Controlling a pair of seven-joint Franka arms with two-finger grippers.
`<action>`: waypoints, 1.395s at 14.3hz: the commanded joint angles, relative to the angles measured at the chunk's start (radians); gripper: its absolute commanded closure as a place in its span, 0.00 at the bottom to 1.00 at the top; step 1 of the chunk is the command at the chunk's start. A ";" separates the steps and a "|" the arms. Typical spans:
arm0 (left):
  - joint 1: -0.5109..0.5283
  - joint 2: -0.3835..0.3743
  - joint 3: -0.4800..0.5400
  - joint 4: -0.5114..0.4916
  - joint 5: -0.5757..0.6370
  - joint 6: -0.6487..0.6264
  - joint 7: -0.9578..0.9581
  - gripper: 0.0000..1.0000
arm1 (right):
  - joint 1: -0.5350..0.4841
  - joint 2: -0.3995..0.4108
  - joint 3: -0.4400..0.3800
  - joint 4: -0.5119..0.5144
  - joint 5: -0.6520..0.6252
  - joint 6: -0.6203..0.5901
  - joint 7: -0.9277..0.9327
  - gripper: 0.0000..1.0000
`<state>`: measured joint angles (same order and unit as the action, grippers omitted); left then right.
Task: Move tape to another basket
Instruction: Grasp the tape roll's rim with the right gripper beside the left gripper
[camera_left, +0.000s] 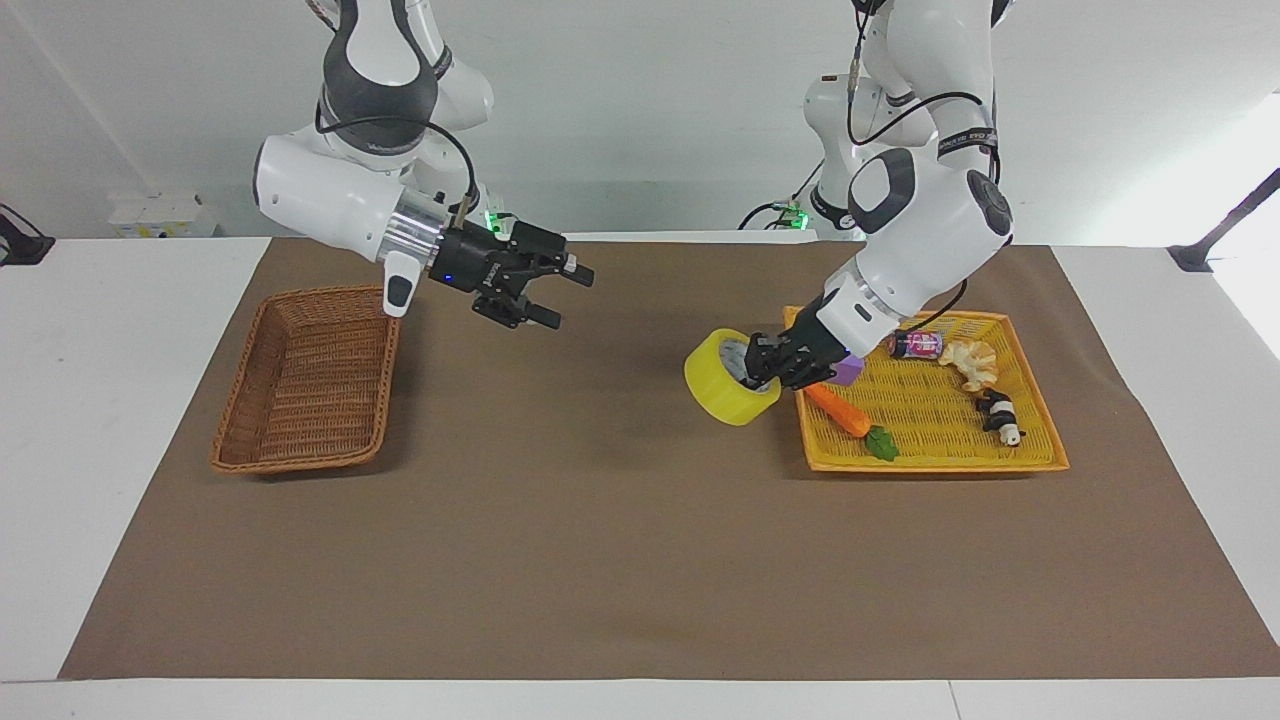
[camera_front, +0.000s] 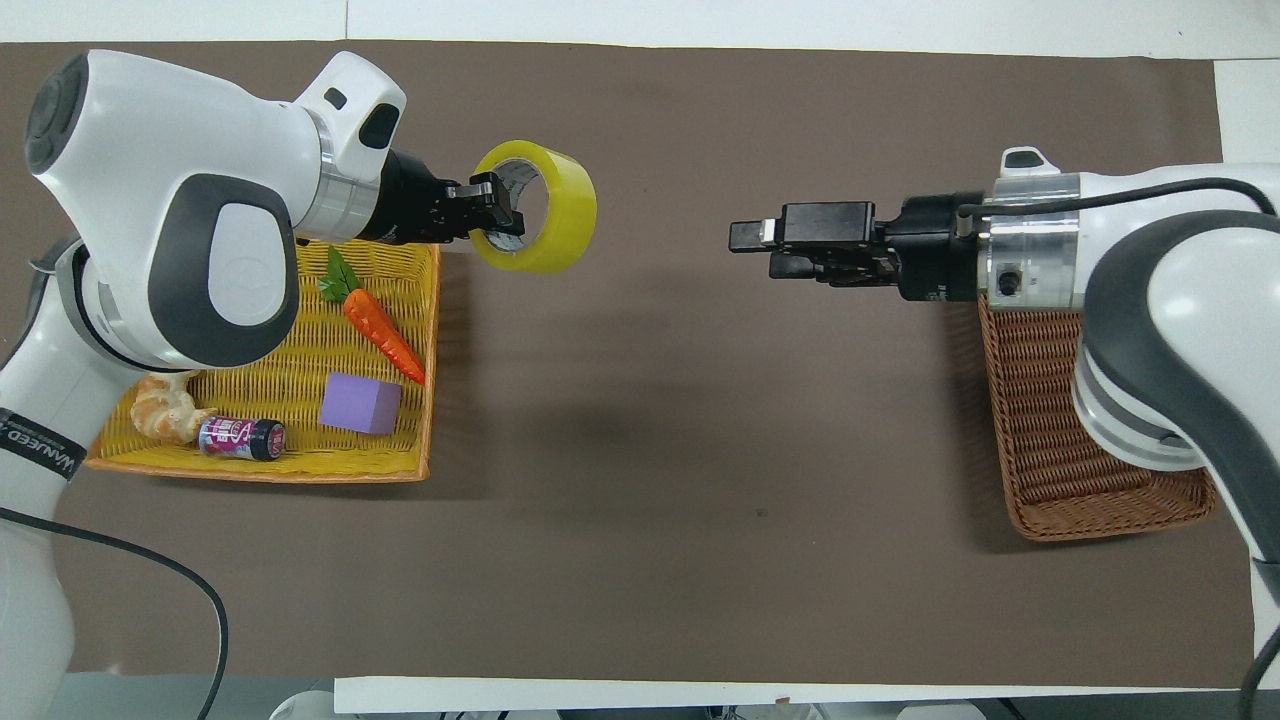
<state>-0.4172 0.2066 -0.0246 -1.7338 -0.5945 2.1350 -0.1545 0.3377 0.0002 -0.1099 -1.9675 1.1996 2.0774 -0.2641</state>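
Note:
The yellow tape needs to go over to the brown wicker basket (camera_front: 1040, 400), so my right gripper should next grip the tape by its ring side (camera_front: 575, 210) to carry it there.
The yellow tape (camera_left: 728, 395) (camera_front: 562, 222) hangs tilted over the brown mat, just off the corner of the yellow tray basket. My left gripper (camera_left: 762, 368) (camera_front: 497, 207) is shut on the roll's wall, at the side that faces the tray. The brown wicker basket (camera_left: 300, 462) (camera_front: 1040, 400) lies at the right arm's end of the table with nothing in it; the right arm covers part of it in the overhead view. My right gripper (camera_left: 568, 298) (camera_front: 752, 248) is open, holds nothing and hovers over the mat between basket and tape, pointing at the tape.
The yellow-orange tray basket (camera_left: 1040, 462) (camera_front: 250, 468) at the left arm's end holds a carrot (camera_left: 840, 412) (camera_front: 383, 335), a purple block (camera_front: 361, 402), a croissant (camera_left: 970, 362), a small can (camera_left: 915, 345) and a panda toy (camera_left: 1000, 417). A brown mat (camera_left: 600, 560) covers the table.

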 joint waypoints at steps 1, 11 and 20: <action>-0.015 0.001 0.009 0.017 -0.008 -0.007 -0.002 1.00 | 0.082 0.049 -0.002 0.004 0.069 0.119 -0.044 0.01; -0.043 0.001 0.006 0.019 -0.008 0.013 0.001 1.00 | 0.187 0.185 -0.002 0.148 0.112 0.253 0.123 0.01; -0.057 0.001 0.005 0.023 -0.010 0.014 -0.010 1.00 | 0.193 0.202 -0.002 0.164 0.098 0.251 0.106 0.17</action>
<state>-0.4633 0.2066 -0.0272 -1.7305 -0.5945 2.1444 -0.1544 0.5278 0.1925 -0.1099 -1.8183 1.3024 2.3228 -0.1497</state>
